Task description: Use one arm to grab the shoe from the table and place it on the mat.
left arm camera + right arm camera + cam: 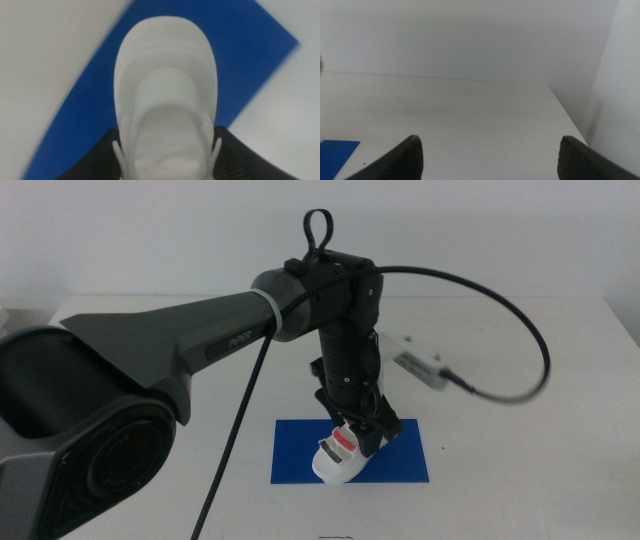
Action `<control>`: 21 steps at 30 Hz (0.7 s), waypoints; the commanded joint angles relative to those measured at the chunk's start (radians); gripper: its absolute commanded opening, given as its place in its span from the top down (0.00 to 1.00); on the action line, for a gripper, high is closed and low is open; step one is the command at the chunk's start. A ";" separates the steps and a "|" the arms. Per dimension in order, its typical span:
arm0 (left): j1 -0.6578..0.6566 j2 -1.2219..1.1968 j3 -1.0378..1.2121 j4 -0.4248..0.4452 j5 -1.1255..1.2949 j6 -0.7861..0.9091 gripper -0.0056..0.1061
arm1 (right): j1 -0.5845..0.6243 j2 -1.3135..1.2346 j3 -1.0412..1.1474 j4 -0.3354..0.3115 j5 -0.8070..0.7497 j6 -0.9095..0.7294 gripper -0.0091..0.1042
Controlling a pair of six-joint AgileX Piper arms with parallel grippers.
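My left gripper next needs to lower the shoe about 2 cm and turn it parallel to the blue mat's long near edge before it opens, since the shoe's toe [331, 466] slants toward that edge.
The left arm [200, 345] reaches in from the left across the white table [520, 340]. Its gripper [362, 430] is shut on the white shoe [337, 455], whose red strap shows beside a dark one. The shoe hangs over the blue mat [400, 455], tilted toe-down, close to or touching it. In the left wrist view the shoe [165, 85] fills the middle between the two dark jaws, with the mat [240, 55] under it. The right gripper [490, 150] is open and empty, away from the work; a corner of the mat [335, 155] shows in its view.
A white module [420, 365] and a black looping cable [510, 310] hang off the left arm above the table's right half. The table's far edge meets a pale wall [470, 35].
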 commanded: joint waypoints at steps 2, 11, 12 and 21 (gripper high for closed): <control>-0.021 -0.067 -0.031 0.006 0.103 0.256 0.79 | 0.002 -0.019 -0.019 -0.009 -0.076 -0.005 0.09; -0.050 -0.067 -0.031 0.098 0.103 0.467 0.79 | 0.002 -0.019 -0.019 -0.009 -0.076 -0.005 0.09; -0.050 -0.067 -0.031 0.106 0.103 0.467 0.79 | 0.002 -0.019 -0.019 -0.009 -0.076 -0.005 0.09; -0.051 -0.067 -0.031 0.156 0.103 0.467 0.79 | 0.002 -0.019 -0.019 -0.009 -0.076 -0.005 0.09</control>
